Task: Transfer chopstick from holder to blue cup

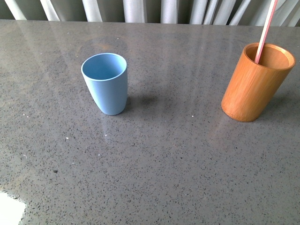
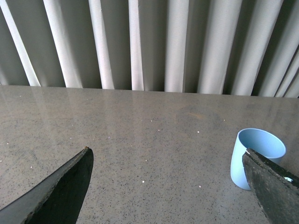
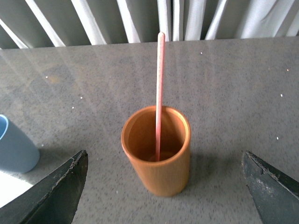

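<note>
I need to grab the chopstick by its top (image 3: 161, 39) with my right gripper next, to move the chopstick from the holder to the blue cup (image 3: 15, 147).
The light-blue cup (image 1: 106, 82) stands upright and empty on the grey table, left of centre in the front view. At the right stands the orange-brown wooden holder (image 1: 256, 82) with one pale pink chopstick (image 1: 266, 29) rising from it past the top of the picture. Neither arm shows in the front view. My left gripper (image 2: 167, 161) is open over bare tabletop, with the blue cup (image 2: 254, 155) just behind one fingertip. My right gripper (image 3: 164, 163) is open and wide, and the holder (image 3: 158, 157) with its chopstick (image 3: 159, 93) stands between its fingers, touching neither.
The grey speckled table (image 1: 164, 159) runs back to a pleated pale curtain (image 1: 136, 9). A white patch (image 1: 9, 208) lies at the near left corner. The blue cup's side (image 3: 14, 149) also shows at the edge of the right wrist view.
</note>
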